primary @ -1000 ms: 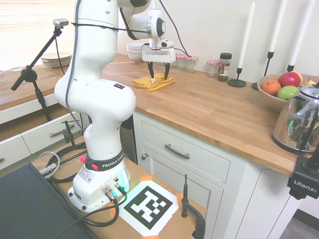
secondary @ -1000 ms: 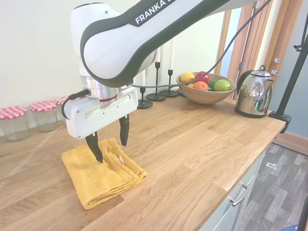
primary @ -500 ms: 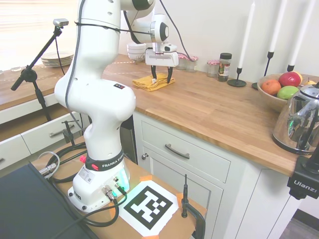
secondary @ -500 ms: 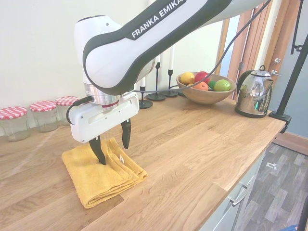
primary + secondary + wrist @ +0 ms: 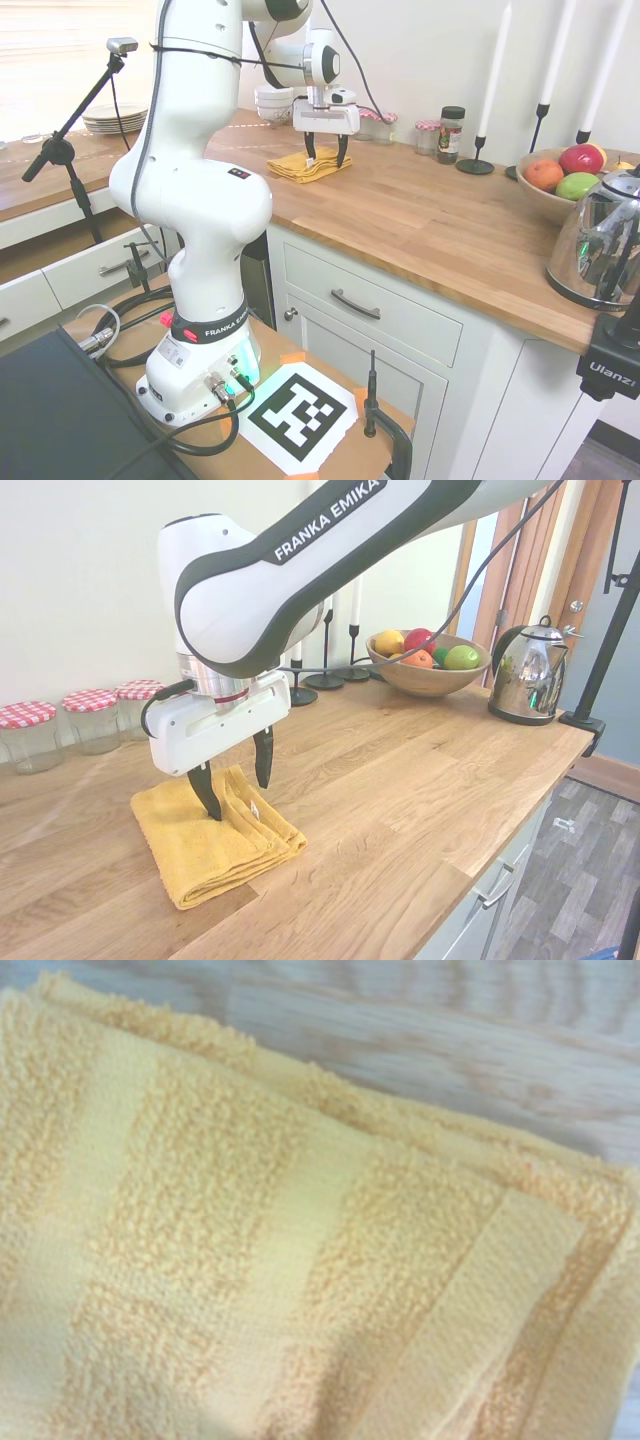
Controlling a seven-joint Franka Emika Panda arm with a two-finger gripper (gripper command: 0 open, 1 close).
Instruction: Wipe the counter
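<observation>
The yellow towel lies in loose layers, so to wipe the counter, my gripper should next grab it by its upper fold (image 5: 322, 160).
The counter (image 5: 430, 220) is a long honey-brown wooden top over white cabinets. A folded yellow towel (image 5: 215, 845) lies flat on it, also visible as the yellow towel (image 5: 300, 166) in the first exterior view. My gripper (image 5: 238, 795) points straight down over the towel's far half, open, with one black fingertip (image 5: 213, 808) at the cloth and the other near its back edge. In the first exterior view the gripper (image 5: 326, 157) stands over the towel. The wrist view is filled by the towel (image 5: 280, 1260), with a strip of counter (image 5: 450, 1020) beyond its edge.
Jars with red checked lids (image 5: 60, 730) line the wall behind the towel. Further along the counter stand a spice jar (image 5: 451, 134), black candlesticks (image 5: 325, 660), a fruit bowl (image 5: 425, 665) and a steel kettle (image 5: 527, 670). White bowls (image 5: 272, 102) sit behind the gripper.
The gripper has come down closer to the towel, still open. The towel has not moved.
</observation>
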